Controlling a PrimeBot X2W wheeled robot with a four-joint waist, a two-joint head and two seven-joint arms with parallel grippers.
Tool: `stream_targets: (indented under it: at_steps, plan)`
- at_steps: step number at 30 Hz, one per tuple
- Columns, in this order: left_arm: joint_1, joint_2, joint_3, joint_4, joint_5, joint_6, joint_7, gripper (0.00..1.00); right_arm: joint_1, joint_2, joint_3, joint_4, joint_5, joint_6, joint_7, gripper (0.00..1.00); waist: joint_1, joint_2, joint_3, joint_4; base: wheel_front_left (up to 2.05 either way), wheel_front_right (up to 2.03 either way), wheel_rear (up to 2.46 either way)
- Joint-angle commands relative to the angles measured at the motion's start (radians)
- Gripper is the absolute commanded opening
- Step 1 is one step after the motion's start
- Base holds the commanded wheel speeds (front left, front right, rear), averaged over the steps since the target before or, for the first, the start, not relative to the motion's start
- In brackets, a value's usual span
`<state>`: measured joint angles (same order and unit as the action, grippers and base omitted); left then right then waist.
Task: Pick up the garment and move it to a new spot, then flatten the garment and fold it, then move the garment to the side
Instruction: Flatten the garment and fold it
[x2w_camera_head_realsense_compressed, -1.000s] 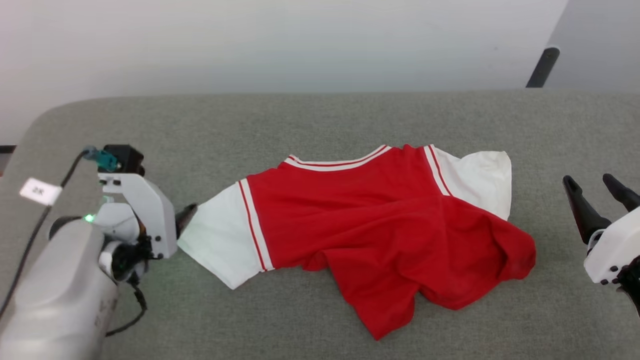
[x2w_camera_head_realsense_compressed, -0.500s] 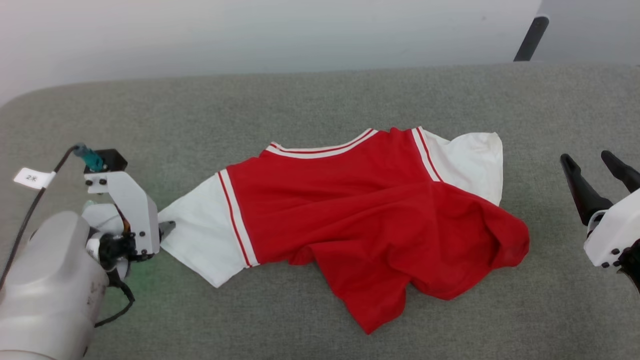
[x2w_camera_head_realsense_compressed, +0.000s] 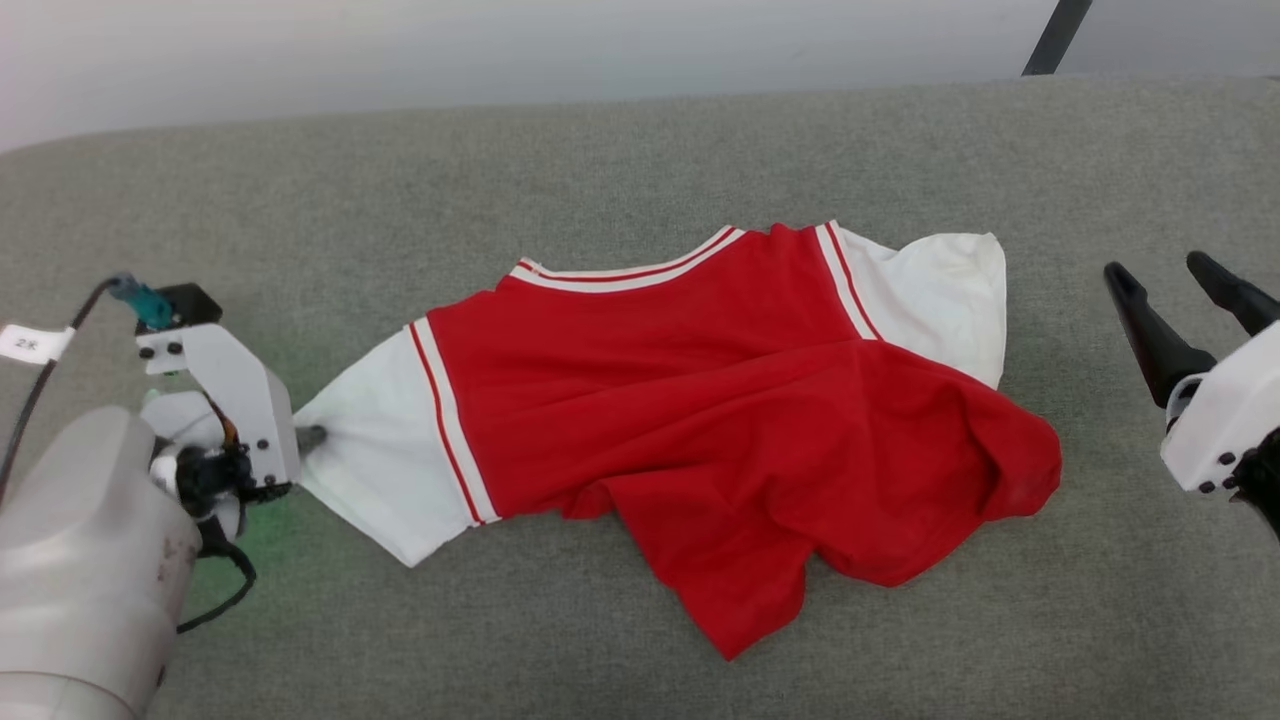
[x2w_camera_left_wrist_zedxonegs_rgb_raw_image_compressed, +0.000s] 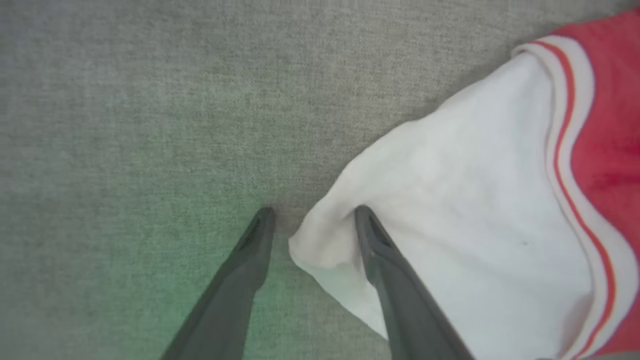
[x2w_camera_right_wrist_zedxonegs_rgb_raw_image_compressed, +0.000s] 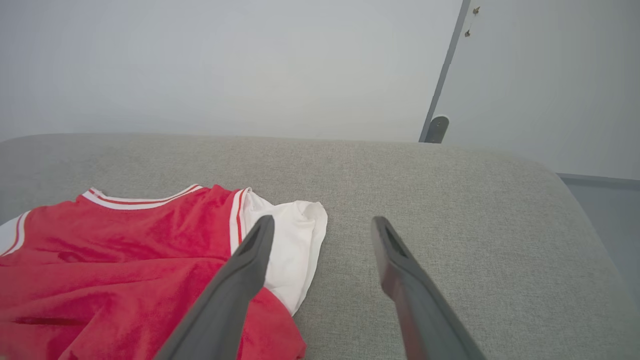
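Next, my left gripper grabs the garment by its bunched white sleeve corner to pick it up, since the cloth rises there while the red body (x2w_camera_head_realsense_compressed: 720, 396) lies slack.
The garment (x2w_camera_head_realsense_compressed: 700, 400), a red jersey with white sleeves and striped trim, lies crumpled on the grey cushion, its print hidden. My left gripper (x2w_camera_head_realsense_compressed: 312, 437) sits low at the tip of the left white sleeve. In the left wrist view the left gripper (x2w_camera_left_wrist_zedxonegs_rgb_raw_image_compressed: 312, 212) is open, and the sleeve corner of the garment (x2w_camera_left_wrist_zedxonegs_rgb_raw_image_compressed: 475, 200) bunches between its fingers, one finger resting on the cloth. My right gripper (x2w_camera_head_realsense_compressed: 1158, 268) hovers open off the garment's right side, holding nothing. The right wrist view has the right gripper (x2w_camera_right_wrist_zedxonegs_rgb_raw_image_compressed: 324, 220) just past the other white sleeve of the garment (x2w_camera_right_wrist_zedxonegs_rgb_raw_image_compressed: 125, 250).
The grey upholstered surface (x2w_camera_head_realsense_compressed: 600, 150) stretches wide around the garment, with a rounded edge at the far left and a pale wall behind. A dark pole (x2w_camera_head_realsense_compressed: 1050, 35) stands at the back right.
The head camera has shifted, so the whole scene sits higher and further left. My left gripper has closed in on the sleeve corner and its jaws have narrowed a little. The right gripper stays open.
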<state>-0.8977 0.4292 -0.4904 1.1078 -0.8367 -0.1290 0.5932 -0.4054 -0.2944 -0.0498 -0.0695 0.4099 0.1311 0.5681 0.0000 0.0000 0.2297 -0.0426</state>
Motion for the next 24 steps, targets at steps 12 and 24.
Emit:
stream_targets:
  at_steps: [12, 24]
  plan:
    - [-0.014, -0.064, -0.058, -0.028, -0.049, -0.003, 0.012, 0.0, -0.162, -0.076, 0.047, 0.162, 0.079, -0.001, 0.228, 1.0, 0.0, 0.0, 0.043, 0.049, 0.0, 0.0, 0.0]
    - [-0.079, -0.097, -0.123, -0.077, -0.086, -0.003, -0.011, 0.0, -0.383, -0.126, 0.077, 0.5, 0.109, -0.001, 0.282, 1.0, 0.0, 0.0, 0.127, 0.138, 0.0, 0.0, 0.0]
